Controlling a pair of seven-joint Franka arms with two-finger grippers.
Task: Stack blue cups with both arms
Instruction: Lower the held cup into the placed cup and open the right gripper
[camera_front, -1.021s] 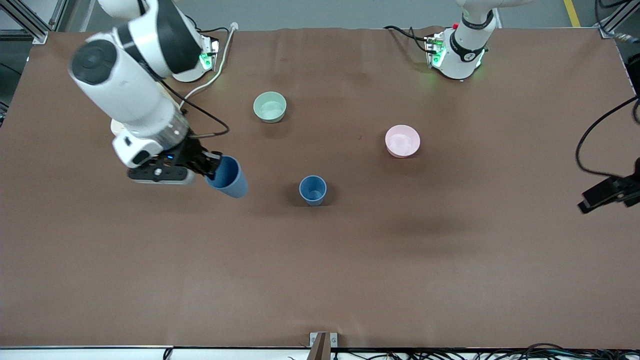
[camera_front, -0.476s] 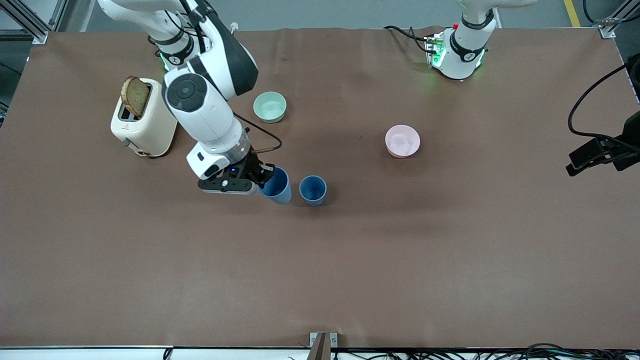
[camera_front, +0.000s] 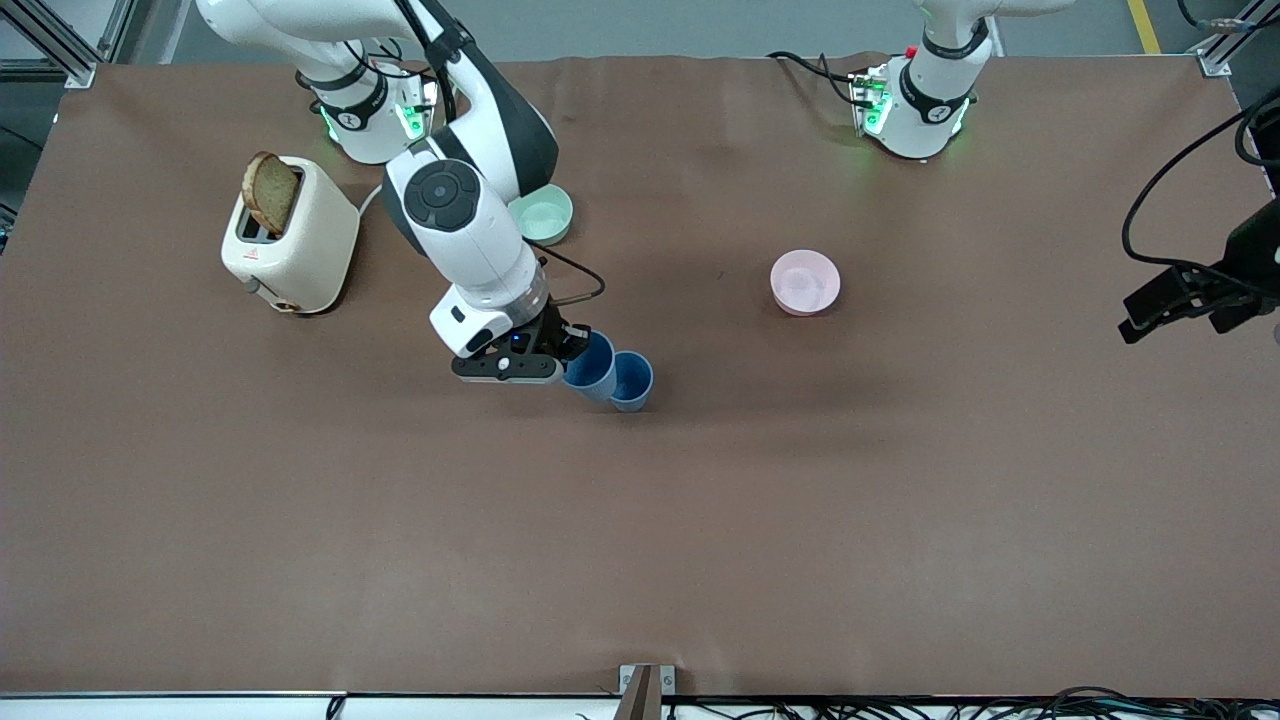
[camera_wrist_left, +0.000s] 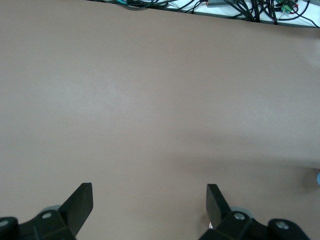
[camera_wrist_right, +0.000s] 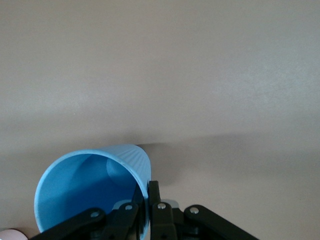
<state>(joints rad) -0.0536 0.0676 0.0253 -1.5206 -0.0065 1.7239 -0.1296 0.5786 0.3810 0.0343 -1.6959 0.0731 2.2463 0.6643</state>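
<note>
My right gripper needs to move the held cup about 4 cm across, over the standing cup's opening (camera_front: 635, 374), and lower it about 4 cm before it opens. The held cup's base (camera_front: 596, 394) is still hanging beside the standing cup's opening.
One blue cup (camera_front: 634, 380) stands upright on the brown table near its middle. My right gripper (camera_front: 572, 350) is shut on the rim of the second blue cup (camera_front: 590, 364) and holds it tilted, right beside the standing cup and overlapping it. I cannot tell if they touch. In the right wrist view the held cup (camera_wrist_right: 92, 185) shows its open mouth, its wall pinched in the right gripper (camera_wrist_right: 149, 186). My left gripper (camera_front: 1175, 297) hangs over the table's edge at the left arm's end. The left gripper (camera_wrist_left: 148, 192) is open and empty above bare table.
A cream toaster (camera_front: 300, 245) with a bread slice stands at the right arm's end. A mint-green bowl (camera_front: 548, 215) is partly hidden by the right arm. A pink bowl (camera_front: 804, 282) sits toward the left arm's end, farther from the front camera than the cups.
My right gripper has carried the held cup from the right arm's end toward the standing cup, and now it is right against it. My left gripper has shifted slightly at the table's edge.
</note>
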